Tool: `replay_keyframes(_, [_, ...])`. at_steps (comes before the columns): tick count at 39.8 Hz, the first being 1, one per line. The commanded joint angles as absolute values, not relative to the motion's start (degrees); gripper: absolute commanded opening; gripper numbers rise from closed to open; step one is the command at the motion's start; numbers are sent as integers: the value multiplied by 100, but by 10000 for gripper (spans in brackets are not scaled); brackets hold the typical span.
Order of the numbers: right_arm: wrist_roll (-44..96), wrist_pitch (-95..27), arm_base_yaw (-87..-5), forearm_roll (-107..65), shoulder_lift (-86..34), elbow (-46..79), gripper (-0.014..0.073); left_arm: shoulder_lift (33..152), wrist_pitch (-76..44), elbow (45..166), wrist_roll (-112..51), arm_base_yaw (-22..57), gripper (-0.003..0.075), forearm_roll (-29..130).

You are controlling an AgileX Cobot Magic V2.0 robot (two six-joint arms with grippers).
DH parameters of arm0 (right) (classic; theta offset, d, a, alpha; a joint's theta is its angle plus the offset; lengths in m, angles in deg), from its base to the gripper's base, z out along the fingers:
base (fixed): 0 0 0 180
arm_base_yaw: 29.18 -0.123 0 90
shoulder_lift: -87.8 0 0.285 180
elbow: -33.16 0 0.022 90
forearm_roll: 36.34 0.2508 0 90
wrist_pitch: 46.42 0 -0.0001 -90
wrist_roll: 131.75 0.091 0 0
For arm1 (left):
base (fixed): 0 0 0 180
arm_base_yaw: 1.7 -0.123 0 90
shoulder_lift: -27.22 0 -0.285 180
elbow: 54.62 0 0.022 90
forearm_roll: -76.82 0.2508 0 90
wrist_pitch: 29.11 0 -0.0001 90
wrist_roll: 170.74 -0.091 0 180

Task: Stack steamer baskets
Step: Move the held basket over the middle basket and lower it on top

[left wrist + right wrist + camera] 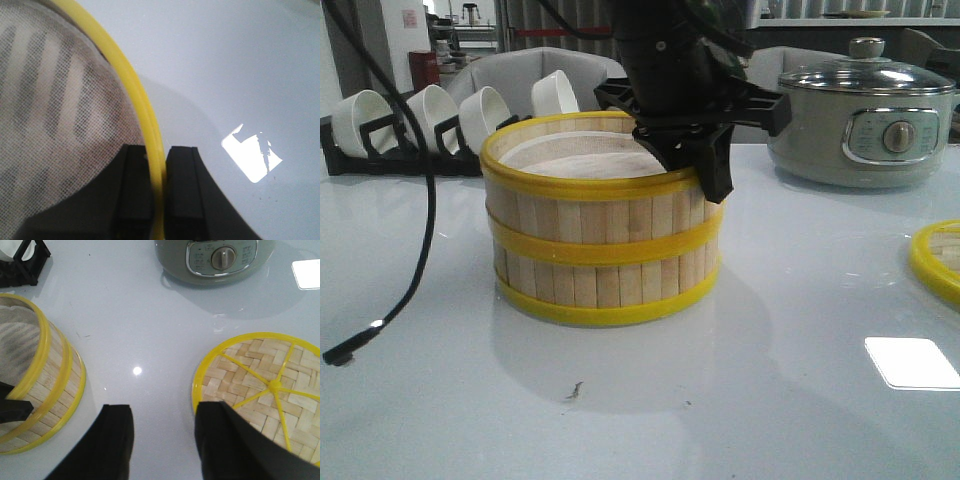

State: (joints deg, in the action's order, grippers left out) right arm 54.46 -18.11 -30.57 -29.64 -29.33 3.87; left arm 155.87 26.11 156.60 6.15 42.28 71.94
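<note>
The top basket's lower hoop [605,250] sits flush on the lower basket [608,284] and the top basket would stand, so it is time for my left gripper to open.
Two steamer baskets [603,238] stand stacked in the middle of the white table, pale slats with yellow hoops and a white cloth liner [50,100] inside the top one. My left gripper [695,165] comes down from above at the stack's right side. Its jaws are shut on the top basket's yellow rim [125,75], one finger inside and one outside. The woven lid [260,385] lies flat on the table to the right, and its edge shows in the front view [935,260]. My right gripper [162,412] is open and empty above bare table between the stack [50,385] and the lid.
A grey-green electric pot [865,125] with a glass lid stands at the back right. A black rack of white bowls [430,115] stands at the back left. A black cable [410,260] hangs down onto the table at the left.
</note>
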Motion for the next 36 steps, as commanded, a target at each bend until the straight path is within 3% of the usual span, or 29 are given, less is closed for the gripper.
replay_keyframes(1, [5402,-2245,-3037,-2944,-2980,600,414,15259,2258,15869,575,4271,99,7258])
replay_keyframes(19, [5402,-2240,-3037,-2944,-2980,600,414,15259,2169,15869,697,4257,111,7340])
replay_keyframes(23, [5402,-2240,-3037,-2944,-2980,600,414,15259,2118,15869,697,4257,209,7364])
replay_keyframes(30, [5402,-2240,-3037,-2944,-2980,600,414,15259,2045,15869,697,4257,445,7401])
replay_keyframes(36, [5402,-2240,-3037,-2944,-2980,600,414,15259,2038,15869,697,4257,477,7406])
